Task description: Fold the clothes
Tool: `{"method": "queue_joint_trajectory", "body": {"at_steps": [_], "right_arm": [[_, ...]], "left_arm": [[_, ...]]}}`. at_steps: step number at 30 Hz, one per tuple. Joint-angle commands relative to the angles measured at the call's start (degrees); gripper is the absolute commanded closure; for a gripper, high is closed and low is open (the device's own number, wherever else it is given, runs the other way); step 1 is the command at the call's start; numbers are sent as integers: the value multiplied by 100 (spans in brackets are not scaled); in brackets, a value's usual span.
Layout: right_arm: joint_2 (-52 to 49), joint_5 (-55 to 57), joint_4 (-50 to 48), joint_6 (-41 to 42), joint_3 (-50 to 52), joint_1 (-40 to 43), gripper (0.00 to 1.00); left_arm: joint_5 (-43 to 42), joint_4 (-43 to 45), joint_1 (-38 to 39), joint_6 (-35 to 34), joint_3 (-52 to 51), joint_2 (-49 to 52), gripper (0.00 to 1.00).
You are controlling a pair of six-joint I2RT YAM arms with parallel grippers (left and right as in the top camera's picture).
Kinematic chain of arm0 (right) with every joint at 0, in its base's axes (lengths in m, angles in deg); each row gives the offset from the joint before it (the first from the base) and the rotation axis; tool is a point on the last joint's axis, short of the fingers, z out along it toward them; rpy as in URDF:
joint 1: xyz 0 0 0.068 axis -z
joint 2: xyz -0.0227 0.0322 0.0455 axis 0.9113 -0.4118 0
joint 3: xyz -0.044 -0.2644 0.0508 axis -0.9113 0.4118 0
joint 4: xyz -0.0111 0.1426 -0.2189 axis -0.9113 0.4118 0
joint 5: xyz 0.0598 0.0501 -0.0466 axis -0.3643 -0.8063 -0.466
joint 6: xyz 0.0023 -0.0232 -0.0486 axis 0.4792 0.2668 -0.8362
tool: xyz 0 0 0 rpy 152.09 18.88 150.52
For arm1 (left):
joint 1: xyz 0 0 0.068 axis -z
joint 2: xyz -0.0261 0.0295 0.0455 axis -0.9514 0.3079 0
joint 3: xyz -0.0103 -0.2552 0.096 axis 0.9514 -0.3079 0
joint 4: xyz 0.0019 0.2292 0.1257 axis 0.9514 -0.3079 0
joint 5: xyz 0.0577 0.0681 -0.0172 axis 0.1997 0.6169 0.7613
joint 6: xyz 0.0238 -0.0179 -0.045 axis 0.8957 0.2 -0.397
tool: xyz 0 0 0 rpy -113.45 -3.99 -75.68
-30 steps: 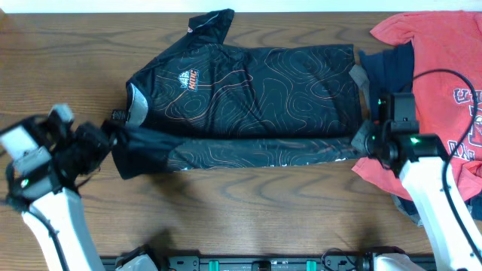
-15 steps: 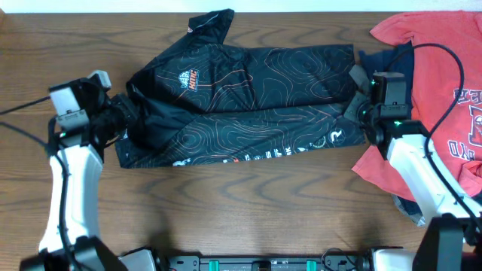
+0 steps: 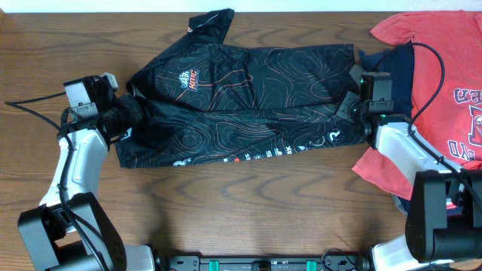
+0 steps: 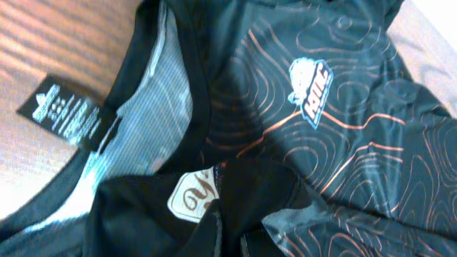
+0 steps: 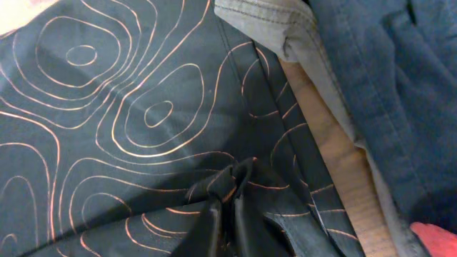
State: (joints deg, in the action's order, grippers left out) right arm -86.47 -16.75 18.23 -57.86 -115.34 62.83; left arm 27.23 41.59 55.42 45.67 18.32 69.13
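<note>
The shirt lies flat below and the pinched cloth would rest beside the grey inner collar, so it is time for my left gripper to release the cloth now.
The black T-shirt (image 3: 248, 90) with thin orange contour lines lies across the table, collar to the left, its near long edge folded over the body. My left gripper (image 3: 126, 114) is shut on the shirt's fabric at the collar end; its wrist view shows the grey inner collar (image 4: 153, 93), the chest logo (image 4: 310, 86) and my jaws (image 4: 228, 239) pinching black cloth. My right gripper (image 3: 354, 102) is shut on the shirt's hem end; its wrist view shows my jaws (image 5: 227, 214) clamped on a bunch of patterned fabric (image 5: 128, 107).
A red T-shirt with letter print (image 3: 444, 53) and a navy garment (image 3: 392, 64) lie at the right, next to my right arm. The navy garment also shows in the right wrist view (image 5: 385, 93). Bare wooden table (image 3: 248, 211) runs along the front.
Both grippers have carried the shirt's near edge away from the front and laid it over the body. The folded flap now shows white and orange lettering.
</note>
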Motion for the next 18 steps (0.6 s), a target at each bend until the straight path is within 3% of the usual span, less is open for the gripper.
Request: {"method": "queue_joint_trajectory", "body": {"at_steps": [1, 4, 6, 7, 9, 10, 13, 15, 18], "right_arm": [[-92, 13, -122, -70, -76, -22, 87], [-103, -48, -267, -68, -76, -22, 81], [-103, -98, -450, -68, -76, -22, 71], [-103, -109, -564, -68, -76, -22, 62], [-103, -109, -708, -68, -76, -20, 55], [-101, -111, -721, -68, -76, -17, 54], [-101, -111, -387, -68, -76, -11, 56], [-101, -109, 61, -70, -76, -9, 64], [-103, -79, 833, -92, -72, -9, 69]], "left_arm": [[70, 118, 13, 98, 87, 11, 94], [70, 116, 13, 98, 83, 11, 94], [70, 114, 13, 98, 83, 11, 94], [70, 116, 13, 96, 83, 11, 90], [70, 94, 13, 96, 83, 11, 83], [70, 68, 13, 96, 83, 11, 67], [70, -92, 11, 98, 83, 11, 43], [72, -271, -4, 98, 83, 9, 34], [68, -787, -4, 96, 83, 7, 32]]}}
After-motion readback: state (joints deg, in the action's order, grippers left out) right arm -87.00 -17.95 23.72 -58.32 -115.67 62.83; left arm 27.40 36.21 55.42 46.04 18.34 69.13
